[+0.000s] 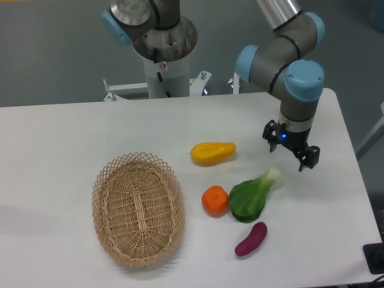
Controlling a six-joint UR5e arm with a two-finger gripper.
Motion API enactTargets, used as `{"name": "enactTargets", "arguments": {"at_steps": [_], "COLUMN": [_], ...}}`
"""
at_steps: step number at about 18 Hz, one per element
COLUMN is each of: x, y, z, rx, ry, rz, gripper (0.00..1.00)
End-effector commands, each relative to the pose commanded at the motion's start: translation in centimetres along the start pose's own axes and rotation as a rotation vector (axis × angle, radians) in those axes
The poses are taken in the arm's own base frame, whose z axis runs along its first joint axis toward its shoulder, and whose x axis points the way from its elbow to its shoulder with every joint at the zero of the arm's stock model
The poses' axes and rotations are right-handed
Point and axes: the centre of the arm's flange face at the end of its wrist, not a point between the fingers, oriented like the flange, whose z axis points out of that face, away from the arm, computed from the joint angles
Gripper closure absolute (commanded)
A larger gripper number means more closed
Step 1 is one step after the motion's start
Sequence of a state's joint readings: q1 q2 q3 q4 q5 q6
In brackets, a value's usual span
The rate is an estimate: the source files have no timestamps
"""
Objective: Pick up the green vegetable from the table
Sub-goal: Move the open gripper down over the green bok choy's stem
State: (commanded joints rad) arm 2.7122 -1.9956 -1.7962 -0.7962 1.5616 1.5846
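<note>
I need to pick up the green vegetable from the table next, so I should grab it by its pale stalk.
The green vegetable lies on the white table, dark leaf toward the front and pale stalk pointing up-right. My gripper hangs open just above and to the right of the stalk's tip, fingers pointing down with nothing between them. It is not touching the vegetable.
An orange touches the vegetable's left side. A purple eggplant-like piece lies just in front of it. A yellow fruit sits behind and to the left. A wicker basket stands at the left. The table's right edge is near the arm.
</note>
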Motion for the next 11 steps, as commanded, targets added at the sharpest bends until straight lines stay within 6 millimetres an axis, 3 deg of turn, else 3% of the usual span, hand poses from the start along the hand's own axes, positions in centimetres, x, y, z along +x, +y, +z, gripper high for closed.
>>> {"name": "enactTargets", "arguments": {"at_steps": [6, 11], "x": [1.0, 0.8], "y": [-1.7, -1.7], "z": [2.7, 3.2], "rx": [0.006, 0.005], "ry": [0.036, 0.028], "rz": [0.019, 0.029], "gripper": [0.0, 0.0]}}
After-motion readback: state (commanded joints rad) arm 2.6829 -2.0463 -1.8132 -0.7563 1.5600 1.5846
